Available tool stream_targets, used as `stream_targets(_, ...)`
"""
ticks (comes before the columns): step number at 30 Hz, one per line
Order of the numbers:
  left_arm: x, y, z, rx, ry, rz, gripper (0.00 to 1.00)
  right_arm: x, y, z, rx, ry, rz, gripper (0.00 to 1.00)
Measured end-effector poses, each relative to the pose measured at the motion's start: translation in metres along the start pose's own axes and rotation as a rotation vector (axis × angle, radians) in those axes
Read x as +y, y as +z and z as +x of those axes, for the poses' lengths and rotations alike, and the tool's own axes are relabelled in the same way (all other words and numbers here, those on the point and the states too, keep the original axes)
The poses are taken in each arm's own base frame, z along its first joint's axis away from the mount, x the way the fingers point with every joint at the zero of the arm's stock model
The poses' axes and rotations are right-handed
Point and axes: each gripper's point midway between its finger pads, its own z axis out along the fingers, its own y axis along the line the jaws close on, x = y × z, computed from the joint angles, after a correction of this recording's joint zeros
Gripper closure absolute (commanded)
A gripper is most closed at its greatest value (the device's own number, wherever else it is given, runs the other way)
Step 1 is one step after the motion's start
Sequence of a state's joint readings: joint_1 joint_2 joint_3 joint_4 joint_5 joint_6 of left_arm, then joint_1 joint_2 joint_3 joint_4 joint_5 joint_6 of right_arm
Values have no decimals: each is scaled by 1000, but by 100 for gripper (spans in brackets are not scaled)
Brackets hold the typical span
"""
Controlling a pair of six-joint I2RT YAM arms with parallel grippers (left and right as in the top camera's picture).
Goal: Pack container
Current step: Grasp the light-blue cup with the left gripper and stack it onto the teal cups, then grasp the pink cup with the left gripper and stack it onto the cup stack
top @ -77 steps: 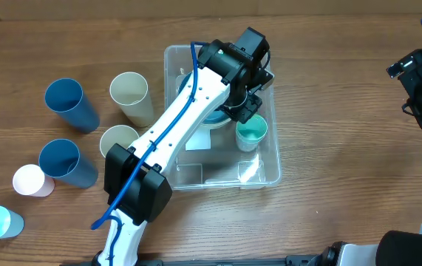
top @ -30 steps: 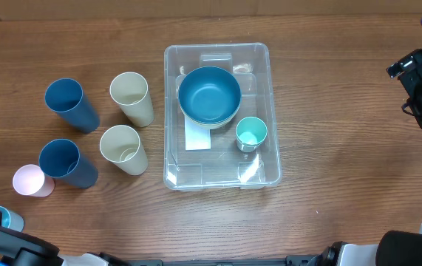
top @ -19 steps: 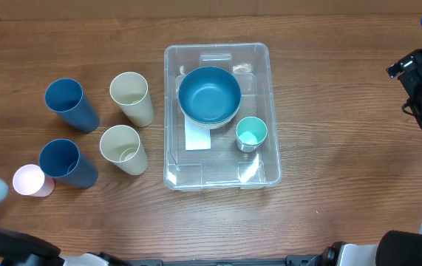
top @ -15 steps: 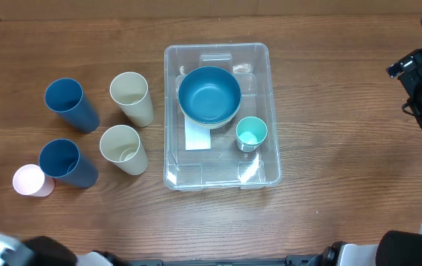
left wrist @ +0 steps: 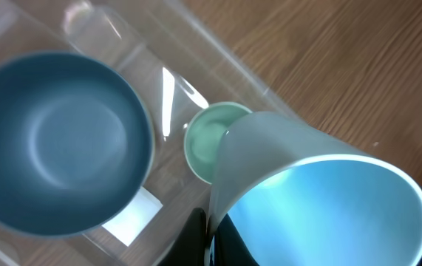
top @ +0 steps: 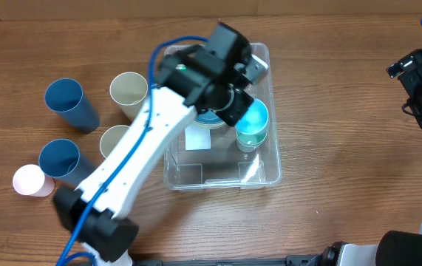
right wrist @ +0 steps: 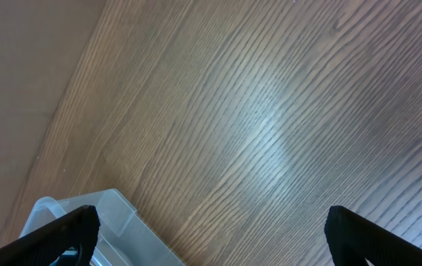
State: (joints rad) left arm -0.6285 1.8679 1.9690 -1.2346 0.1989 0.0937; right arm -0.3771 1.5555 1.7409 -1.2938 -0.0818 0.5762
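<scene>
My left gripper should keep hold of the light blue cup until its base fits inside the teal cup. Right now its lower end lies across the teal cup's rim.
The clear container stands mid-table with a white label on its base. In it are a blue bowl, mostly hidden by my arm from overhead, and a small teal cup, which also shows in the left wrist view. My left gripper is shut on the wall of a light blue cup and holds it tilted just over the teal cup. In the left wrist view the fingers pinch the light blue cup's rim. My right gripper is open and empty at the far right.
Left of the container stand two dark blue cups, two cream cups and a pink cup. The right wrist view shows bare wood and the container's corner.
The left arm has swung in from the lower left with the light blue cup and now hangs over the container. That cup has left its spot on the table. The right arm has not moved.
</scene>
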Motion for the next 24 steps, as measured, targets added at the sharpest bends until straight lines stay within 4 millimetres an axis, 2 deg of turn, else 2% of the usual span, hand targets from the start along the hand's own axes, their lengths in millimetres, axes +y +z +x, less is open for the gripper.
stream_targets(3,4,32,8,78,18,-24,94,0,0,0,0,0,0,0)
stream_targets(5,9,45,11,108,15,-40,76,0,0,0,0,0,0,0)
stream_targets(6,12,52,11,118,11,-46,55,0,0,0,0,0,0,0)
stream_targets(7,14,57,11,125,13,-54,25,0,0,0,0,0,0,0)
stream_targets(8,17,60,12,132,5,-67,2,0,0,0,0,0,0,0)
stream_targets(9,19,59,13,136,-4,-78,0,0,0,0,0,0,0,0)
stream_targets(11,23,42,16,163,-45,-125,0,0,0,0,0,0,0,0)
stream_targets(12,27,23,14,165,-61,-165,0,0,0,0,0,0,0,0)
stream_targets(14,43,-31,7,125,-118,-280,0,0,0,0,0,0,0,0)
stream_targets(16,76,-102,8,24,-255,-396,0,0,0,0,0,0,0,0)
stream_targets(17,94,-128,9,-47,-337,-433,0,0,0,0,0,0,0,0)
stream_targets(18,130,-172,26,-136,-505,-496,0,0,0,0,0,0,0,0)
stream_targets(19,154,-196,42,-181,-619,-539,0,0,0,0,0,0,0,0)
stream_targets(20,189,-229,72,-244,-801,-579,0,0,0,0,0,0,0,0)
stream_targets(21,210,-247,93,-267,-897,-613,0,0,0,0,0,0,0,0)
stream_targets(22,242,-274,136,-299,-1073,-672,0,0,0,0,0,-1,0,0)
stream_targets(23,256,-285,159,-302,-1149,-704,0,0,0,0,0,0,0,0)
stream_targets(24,270,-297,195,-291,-1263,-740,0,0,0,0,-1,0,0,0)
